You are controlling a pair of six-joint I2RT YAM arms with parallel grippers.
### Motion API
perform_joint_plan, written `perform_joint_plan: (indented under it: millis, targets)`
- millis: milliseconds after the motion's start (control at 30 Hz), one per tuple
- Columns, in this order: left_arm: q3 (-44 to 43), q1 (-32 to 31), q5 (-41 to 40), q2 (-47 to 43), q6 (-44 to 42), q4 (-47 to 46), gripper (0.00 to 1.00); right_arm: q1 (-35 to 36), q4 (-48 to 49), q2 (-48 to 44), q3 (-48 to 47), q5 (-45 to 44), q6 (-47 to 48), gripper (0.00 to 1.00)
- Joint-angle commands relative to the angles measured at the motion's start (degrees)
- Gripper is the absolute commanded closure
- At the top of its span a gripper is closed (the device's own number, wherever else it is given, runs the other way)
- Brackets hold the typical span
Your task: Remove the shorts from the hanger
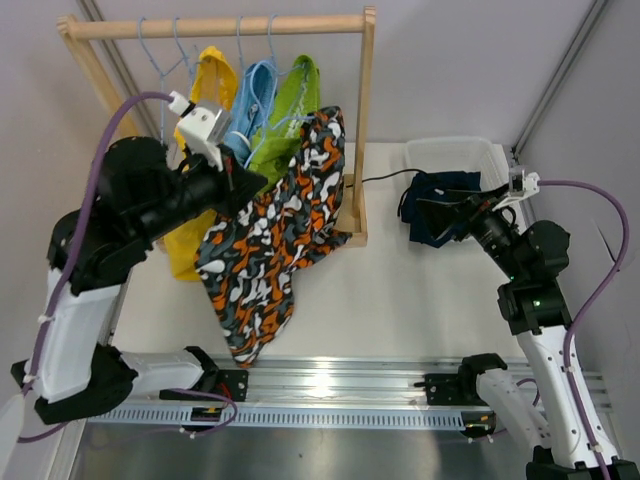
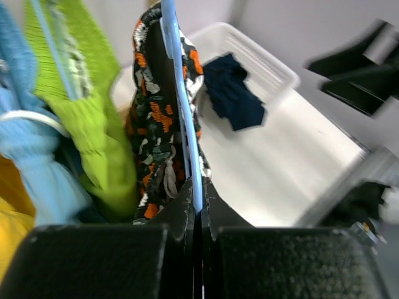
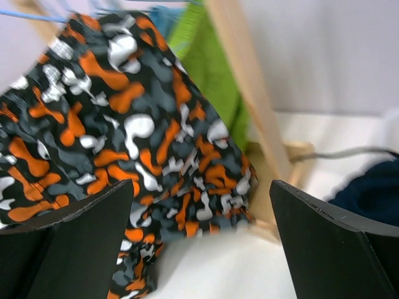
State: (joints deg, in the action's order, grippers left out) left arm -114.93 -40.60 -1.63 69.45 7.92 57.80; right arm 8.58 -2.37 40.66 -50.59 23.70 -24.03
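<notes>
The patterned shorts need to come off, so my right gripper should next grab them by the bin-facing side near the waistband (image 1: 334,136) and leave the hanger free.
The black shorts with orange-white pattern (image 1: 275,240) hang on a light blue hanger (image 2: 187,124) in front of the wooden rack (image 1: 215,27), their lower end draped toward the table's front. My left gripper (image 2: 198,187) is shut on that hanger's thin bar, just above the patterned shorts (image 2: 156,118). Yellow shorts (image 1: 205,85), light blue shorts (image 1: 258,95) and lime green shorts (image 1: 290,110) hang from the rail behind. Navy shorts (image 1: 440,205) lie in the white bin (image 1: 455,150). My right gripper (image 3: 202,205) stands open over the bin, facing the patterned shorts (image 3: 124,124), holding nothing.
The rack's right wooden post (image 1: 365,130) and its foot stand between the patterned shorts and the bin. A dark cable (image 1: 385,177) runs from the post's base toward the bin. A metal rail (image 1: 330,380) crosses the near table edge.
</notes>
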Motion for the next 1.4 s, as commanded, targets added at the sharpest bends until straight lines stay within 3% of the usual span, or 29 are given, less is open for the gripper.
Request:
perform_joint_plan:
  millis: [0, 300, 667, 700, 733, 767, 800, 900, 1067, 1367]
  targets:
    - [-1.3, -2.5, 7.9, -2.5, -0.5, 2.5, 1.00, 2.3, 12.9, 1.3, -1.2, 8.7, -1.8, 0.00]
    - [-3.1, -3.5, 22.3, -7.1, 3.8, 0.8, 1.00, 11.1, 10.2, 6.6, -9.1, 5.9, 5.0, 0.01]
    - [0.2, -3.6, 29.1, -9.9, 6.5, -5.9, 1.00, 19.6, 16.0, 13.4, -9.2, -0.6, 7.3, 0.01]
    - [0.1, -3.6, 29.0, -10.1, 6.4, -5.8, 1.00, 20.8, 16.6, 14.1, -9.1, -0.7, 7.2, 0.06]
    - [0.1, -3.6, 28.8, -10.2, 6.3, -5.6, 1.00, 21.3, 17.2, 14.8, -9.1, 0.1, 7.5, 0.28]
    - [0.2, -3.6, 28.3, -10.3, 6.2, -5.2, 1.00, 21.8, 17.5, 15.9, -9.3, 0.3, 7.8, 0.54]
    - [-0.3, -3.6, 26.5, -10.3, 5.9, -4.9, 1.00, 22.6, 17.5, 16.2, -9.4, -0.1, 8.4, 1.00]
    - [-2.3, -3.6, 21.6, -9.9, 5.3, -1.4, 1.00, 23.0, 16.6, 14.4, -8.8, -3.6, 9.2, 1.00]
    - [-4.2, -3.6, 6.2, -7.7, 4.5, 7.2, 1.00, 20.6, 9.7, 8.3, -8.4, -14.8, 13.7, 1.00]
    - [-1.8, -3.6, -1.9, -7.0, 3.9, 10.2, 1.00, 7.4, 3.4, 2.2, -8.3, -15.5, 12.0, 1.00]
